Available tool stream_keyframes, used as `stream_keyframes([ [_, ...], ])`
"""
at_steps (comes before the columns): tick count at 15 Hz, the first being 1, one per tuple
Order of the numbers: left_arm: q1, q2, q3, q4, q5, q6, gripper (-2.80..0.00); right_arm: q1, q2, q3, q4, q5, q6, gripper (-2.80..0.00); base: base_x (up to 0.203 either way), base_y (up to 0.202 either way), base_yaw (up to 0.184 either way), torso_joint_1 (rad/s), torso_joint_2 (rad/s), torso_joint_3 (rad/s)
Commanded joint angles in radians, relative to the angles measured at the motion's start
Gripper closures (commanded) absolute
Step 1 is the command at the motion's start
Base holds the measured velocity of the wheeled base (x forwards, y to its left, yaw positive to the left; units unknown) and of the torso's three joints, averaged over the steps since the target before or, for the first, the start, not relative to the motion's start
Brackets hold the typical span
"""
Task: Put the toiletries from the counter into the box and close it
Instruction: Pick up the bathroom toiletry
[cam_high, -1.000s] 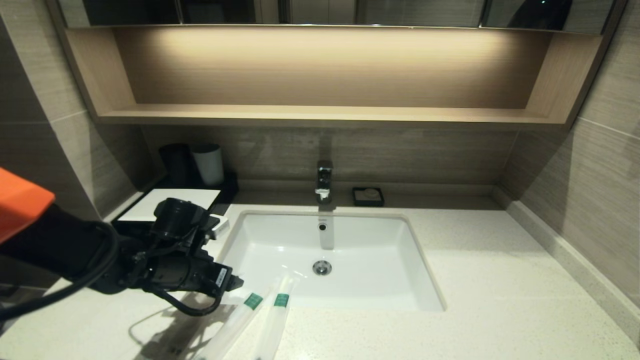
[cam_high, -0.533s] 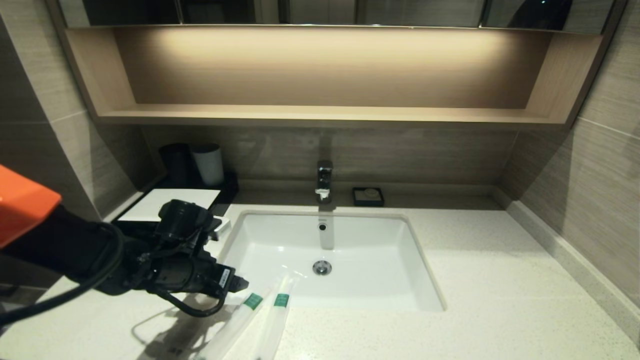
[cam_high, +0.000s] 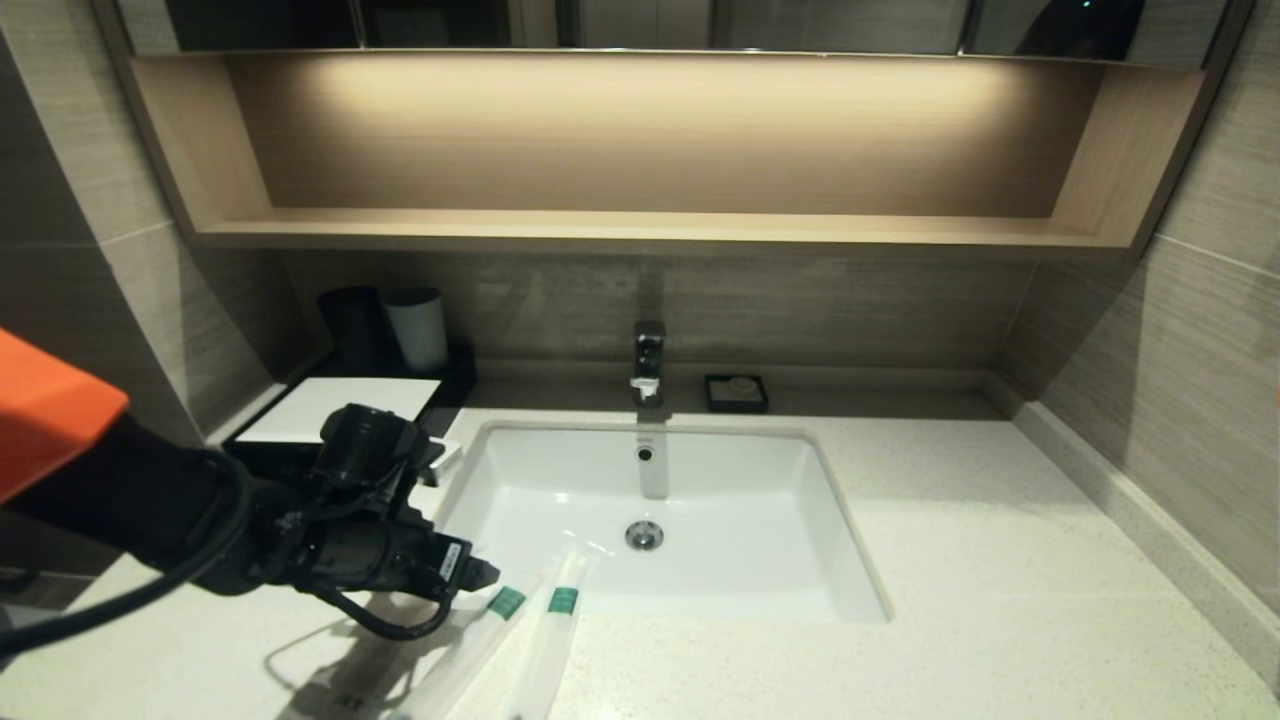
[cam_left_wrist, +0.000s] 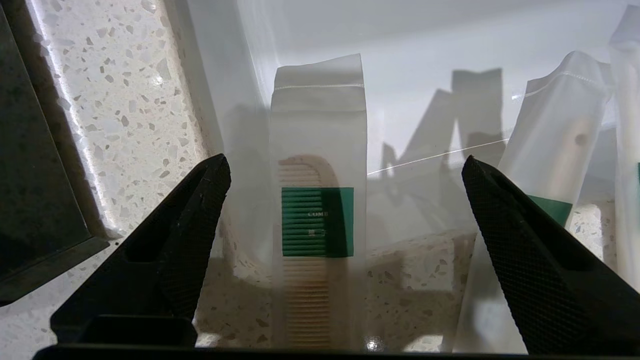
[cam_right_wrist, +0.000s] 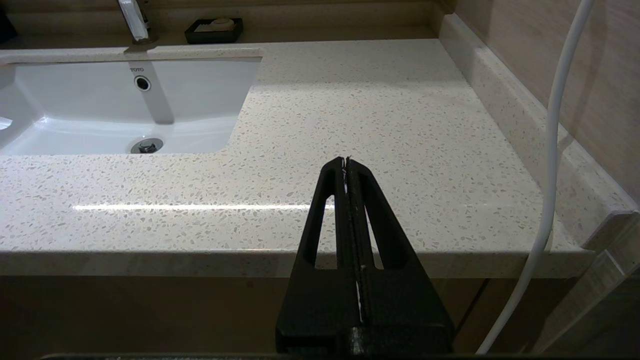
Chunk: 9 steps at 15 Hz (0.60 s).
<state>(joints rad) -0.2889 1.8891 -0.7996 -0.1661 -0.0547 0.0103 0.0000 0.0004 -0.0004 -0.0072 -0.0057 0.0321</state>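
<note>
The comb needs to go into the black box, so the robot's left gripper should next grab the green band (cam_left_wrist: 318, 222) of the comb's translucent sachet.
Three translucent sachets with green bands lie on the counter (cam_high: 1000, 560) at the sink's front left corner, their ends jutting over the basin. Two show in the head view (cam_high: 500, 615) (cam_high: 555, 625). The third, holding a comb (cam_left_wrist: 317, 222), lies between the fingers of my open left gripper (cam_left_wrist: 344, 165) without touching them. The other two lie beside it in the left wrist view (cam_left_wrist: 550, 150) (cam_left_wrist: 627, 150). In the head view the left gripper (cam_high: 488, 574) sits low over the sachets' near-left side. The black box with a white top (cam_high: 340, 405) stands behind my left arm, its front hidden. My right gripper (cam_right_wrist: 346, 160) is shut and empty, before the counter's front right edge.
The white sink (cam_high: 850, 560) fills the middle of the counter, with a tap (cam_high: 648, 362) behind it. A small black soap dish (cam_high: 736, 392) sits right of the tap. A black cup (cam_high: 350, 325) and a white cup (cam_high: 418, 328) stand behind the box. A wooden shelf (cam_high: 640, 230) hangs above.
My left gripper has crept a little to the right and closer to the sachets. The sachets and the right arm have not moved.
</note>
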Motion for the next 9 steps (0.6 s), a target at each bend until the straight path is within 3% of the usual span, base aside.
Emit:
stream_keyframes([
  [1, 0.000, 0.004, 0.002, -0.001, -0.001, -0.009, -2.80, 0.000, 0.001, 0.000, 0.000, 0.000, 0.000, 0.00, 0.000, 0.000, 0.000, 0.000, 0.00, 0.000],
  [9, -0.003, 0.025, 0.008, -0.007, 0.007, -0.020, -2.80, 0.000, 0.001, 0.000, 0.000, 0.000, 0.000, 0.00, 0.000, 0.000, 0.000, 0.000, 0.00, 0.000],
])
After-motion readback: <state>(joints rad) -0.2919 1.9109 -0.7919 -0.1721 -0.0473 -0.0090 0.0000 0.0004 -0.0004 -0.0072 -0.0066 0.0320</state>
